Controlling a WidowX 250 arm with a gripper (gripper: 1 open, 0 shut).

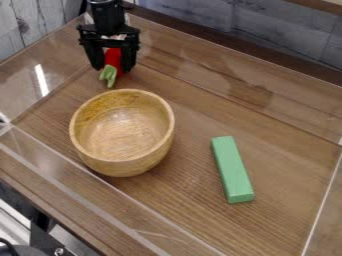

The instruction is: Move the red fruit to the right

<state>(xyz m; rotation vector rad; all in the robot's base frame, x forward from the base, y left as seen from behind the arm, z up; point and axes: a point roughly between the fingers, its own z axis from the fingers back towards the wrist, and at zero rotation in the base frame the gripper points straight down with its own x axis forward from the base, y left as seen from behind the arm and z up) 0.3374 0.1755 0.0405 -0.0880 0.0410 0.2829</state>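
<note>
The red fruit needs to move toward the green block. My gripper should pick it up by its red body [112,57] next.
The red fruit [112,66] lies on the wooden table at the far left, a small glossy red piece with a light green cap pointing toward the camera. My black gripper [110,60] points straight down over it, open, with one finger on each side of the fruit. The jaws have not closed on it. Part of the fruit's red body is hidden behind the fingers; the green cap [107,75] shows below them.
A round wooden bowl [122,131] stands just in front of the fruit. A long green block [231,168] lies on the table to the right. Clear acrylic walls [310,235] ring the work area.
</note>
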